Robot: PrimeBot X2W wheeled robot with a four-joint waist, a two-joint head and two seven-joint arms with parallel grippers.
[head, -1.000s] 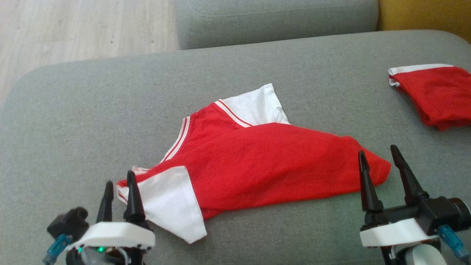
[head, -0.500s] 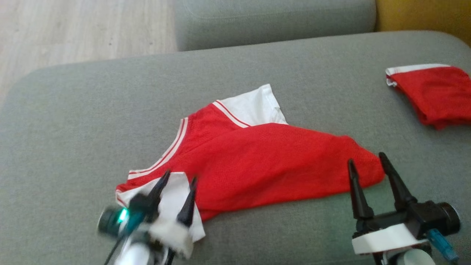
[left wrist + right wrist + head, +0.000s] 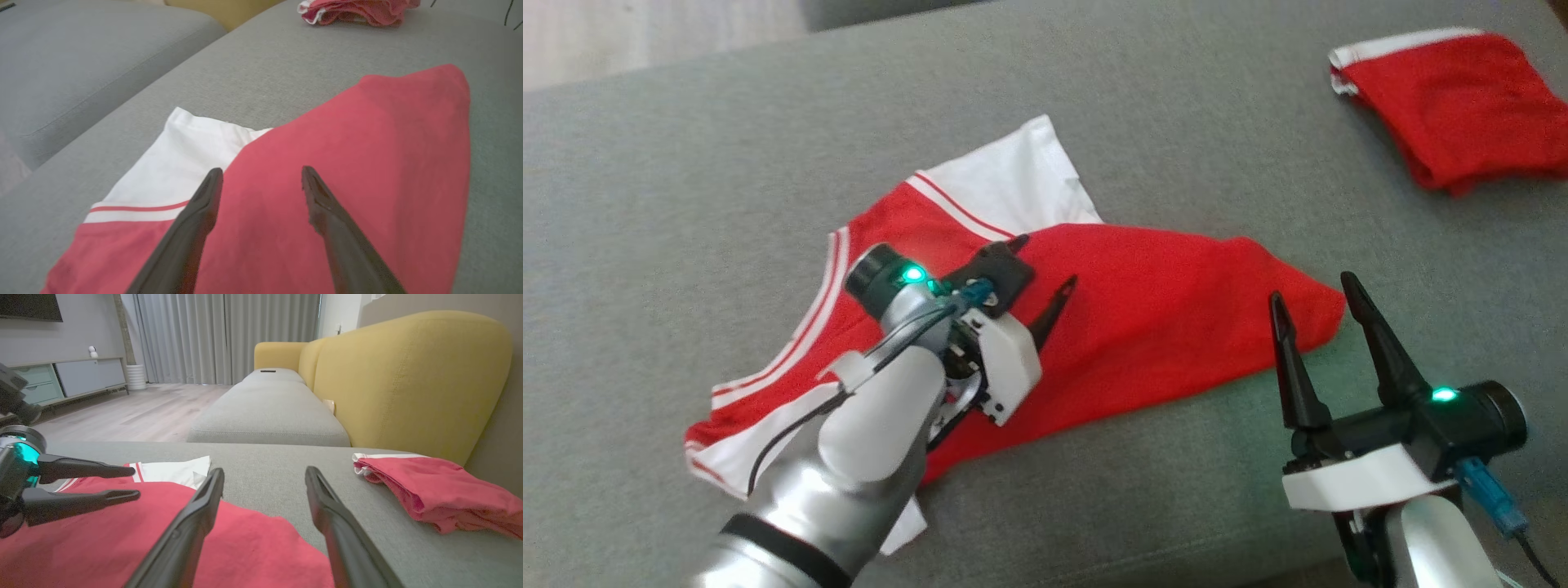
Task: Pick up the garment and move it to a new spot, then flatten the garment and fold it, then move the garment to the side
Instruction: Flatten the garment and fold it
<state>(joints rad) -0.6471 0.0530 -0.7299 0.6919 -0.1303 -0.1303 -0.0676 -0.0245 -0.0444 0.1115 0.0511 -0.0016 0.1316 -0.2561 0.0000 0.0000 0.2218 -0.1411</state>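
Note:
I should grab the white sleeve with my left gripper, so the garment's red body (image 3: 1155,309) can be lifted off the sofa and straightened for folding.
The garment (image 3: 1160,327) is a red shirt with white sleeves and striped trim, lying rumpled on the grey sofa seat (image 3: 1176,122). My left gripper (image 3: 1045,261) hovers open above the shirt's middle, near the far white sleeve (image 3: 1005,175), with nothing between its fingers. In the left wrist view the left gripper (image 3: 261,170) points across the red cloth (image 3: 367,143), the white sleeve (image 3: 184,163) to its left. My right gripper (image 3: 1311,290) stands open beside the shirt's right corner, holding nothing. The right wrist view has the right gripper (image 3: 264,471) over the shirt's edge (image 3: 245,547).
A second red garment (image 3: 1445,106) lies folded at the seat's far right, also seen as a bundle (image 3: 429,490) by the yellow sofa back (image 3: 408,375). Another grey cushion (image 3: 269,412) extends beyond. Wooden floor (image 3: 645,33) lies past the seat's far left edge.
My left arm has swung from the near left sleeve up and right over the shirt's middle. The head camera has tilted down, shifting the whole picture. The right gripper has hardly moved.

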